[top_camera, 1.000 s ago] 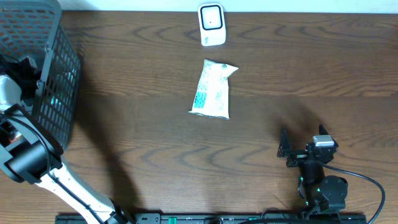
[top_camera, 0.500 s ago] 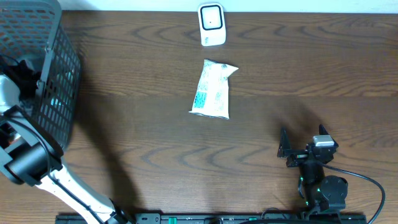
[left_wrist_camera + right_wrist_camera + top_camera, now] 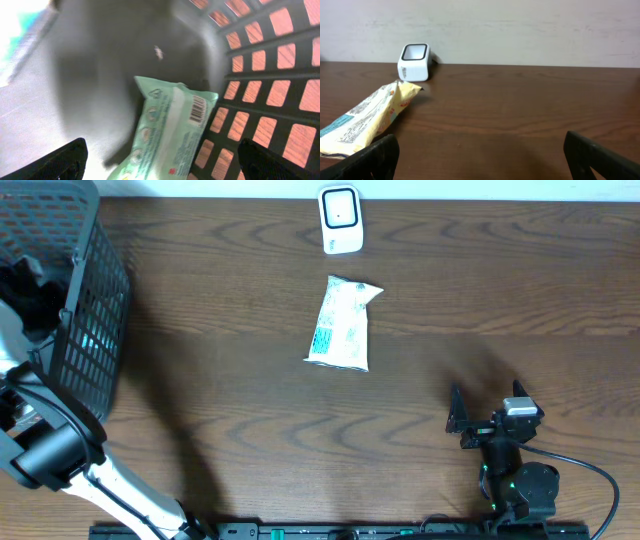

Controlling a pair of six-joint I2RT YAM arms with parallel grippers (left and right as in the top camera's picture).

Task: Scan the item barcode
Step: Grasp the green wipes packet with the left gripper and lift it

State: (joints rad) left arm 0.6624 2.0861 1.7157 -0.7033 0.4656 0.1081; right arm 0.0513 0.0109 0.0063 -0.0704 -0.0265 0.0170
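My left gripper is going to grab the green pack (image 3: 170, 130) next by its end away from the barcode, so the barcode stays free to face the scanner.
My left gripper (image 3: 162, 165) is down inside the black mesh basket (image 3: 95, 300), open, with its fingertips (image 3: 65, 159) far apart. A green pack (image 3: 170, 130) with a barcode (image 3: 198, 109) on its upper end lies below and between them, leaning against the basket wall, and neither finger touches it. From overhead the left gripper (image 3: 25, 290) shows only as a dark shape in the basket. A white scanner (image 3: 340, 218) stands at the table's far edge. My right gripper (image 3: 487, 408) rests open near the front right, empty (image 3: 480, 160).
A pale yellow and white packet (image 3: 343, 323) lies flat on the wooden table just in front of the scanner, also seen at the left of the right wrist view (image 3: 365, 117). The basket's mesh wall (image 3: 270, 75) closes in the left gripper's right side.
My left gripper has opened wide and moved a little toward the front. The right arm, the packet and the scanner have not moved.
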